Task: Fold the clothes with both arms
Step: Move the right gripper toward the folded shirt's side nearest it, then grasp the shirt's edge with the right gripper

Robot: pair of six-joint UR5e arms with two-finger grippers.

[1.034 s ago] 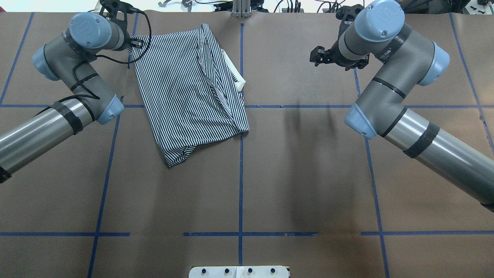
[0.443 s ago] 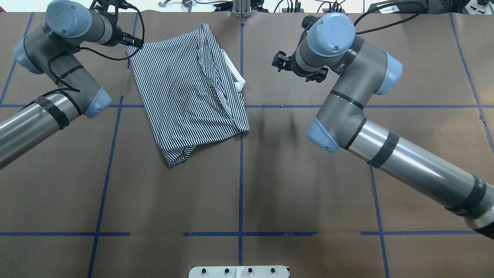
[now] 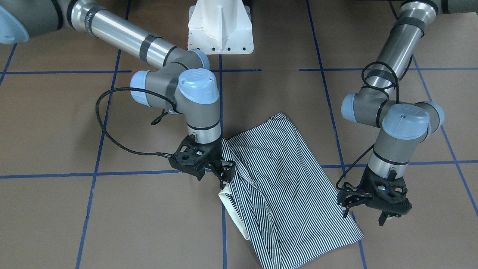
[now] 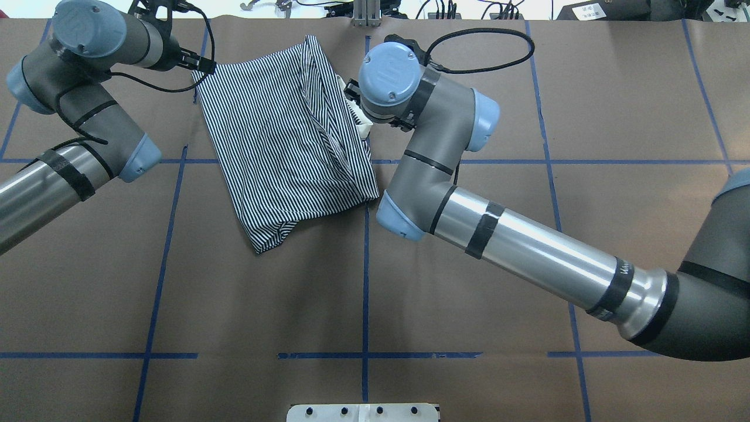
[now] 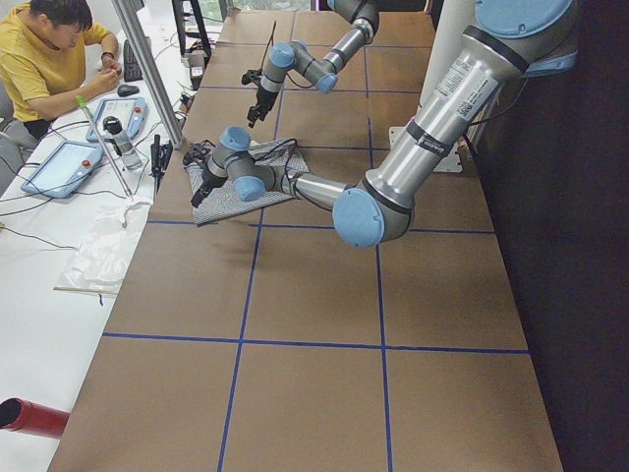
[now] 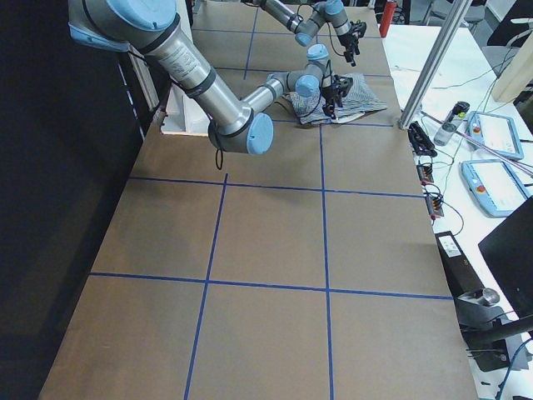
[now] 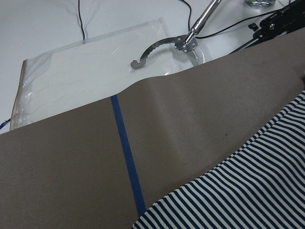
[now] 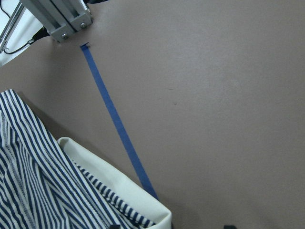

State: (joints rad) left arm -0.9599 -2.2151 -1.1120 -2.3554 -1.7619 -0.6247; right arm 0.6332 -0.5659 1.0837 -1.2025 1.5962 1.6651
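Observation:
The right gripper grabs the shirt (image 4: 281,135) by its cream edge next, to turn it straight, as it lies askew on the table.
The striped polo shirt (image 4: 281,135) lies folded on the brown table, left of centre, and also shows in the front view (image 3: 291,186). Its cream collar (image 3: 233,209) pokes out at the shirt's right edge. My right gripper (image 3: 223,172) hangs open just above that collar; the right wrist view shows the collar (image 8: 124,191) close below, with fingertips apart at the frame's bottom edge. In the overhead view the right wrist hides most of this gripper (image 4: 353,94). My left gripper (image 3: 364,217) is open and empty, hovering beside the shirt's far left corner (image 7: 248,195).
A white pedestal (image 3: 220,26) stands at the robot's side of the table. Blue tape lines (image 4: 365,264) grid the brown paper. A metal post (image 4: 366,12) stands at the far edge. An operator (image 5: 49,59) sits beyond it with pendants and a plastic bag (image 7: 95,62).
My right arm has swung left across the table, from well right of the shirt to over the collar. My left arm has shifted slightly left and back by the shirt's corner.

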